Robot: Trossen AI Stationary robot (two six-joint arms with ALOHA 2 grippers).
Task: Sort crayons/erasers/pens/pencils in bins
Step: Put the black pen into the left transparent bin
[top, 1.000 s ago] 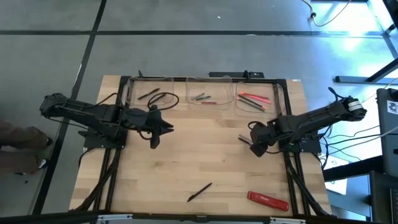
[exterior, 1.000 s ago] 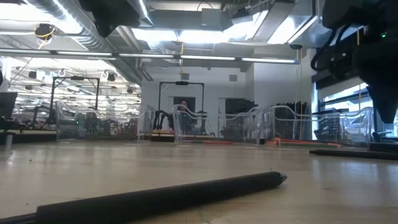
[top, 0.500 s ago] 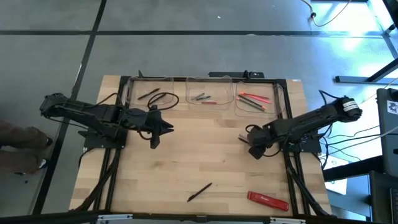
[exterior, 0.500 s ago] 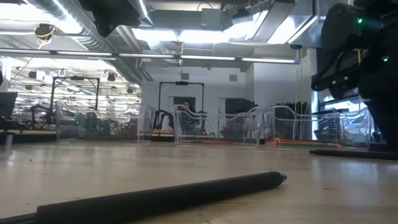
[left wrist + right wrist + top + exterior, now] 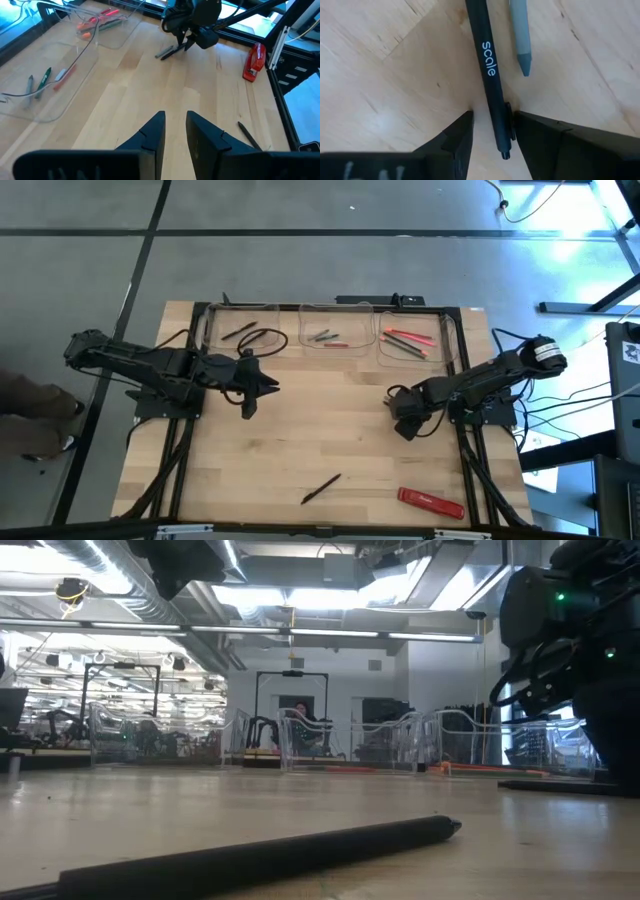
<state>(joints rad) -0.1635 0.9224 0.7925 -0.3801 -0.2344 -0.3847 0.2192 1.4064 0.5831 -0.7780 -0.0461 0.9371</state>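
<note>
The black pen's end [image 5: 501, 127] is low between my fingers, so they would hold it if they closed now. My right gripper should close on the pen now.
A black pen [image 5: 487, 70] printed "scale" lies flat on the table beside a grey pointed stick [image 5: 520, 35]. My right gripper [image 5: 492, 137] is open, low over the table right of centre [image 5: 402, 418], one finger on each side of this pen's end. Whether a finger touches the pen, I cannot tell. My left gripper [image 5: 175, 132] is open by a narrow gap and empty, above the table's left half [image 5: 252, 398]. Another black pen [image 5: 321, 488] lies near the front edge. Three clear bins [image 5: 330, 335] stand along the far edge.
A red stapler [image 5: 432, 502] lies at the front right. The left bin [image 5: 245, 332] holds black pens, the middle bin grey, green and red sticks, and the right bin [image 5: 410, 340] red and dark sticks. Bare wood [image 5: 320, 420] lies between the arms.
My right gripper has gone a little toward the table's left edge and down toward the pen lying there, its arm folding in. The pens and bins have kept their places.
</note>
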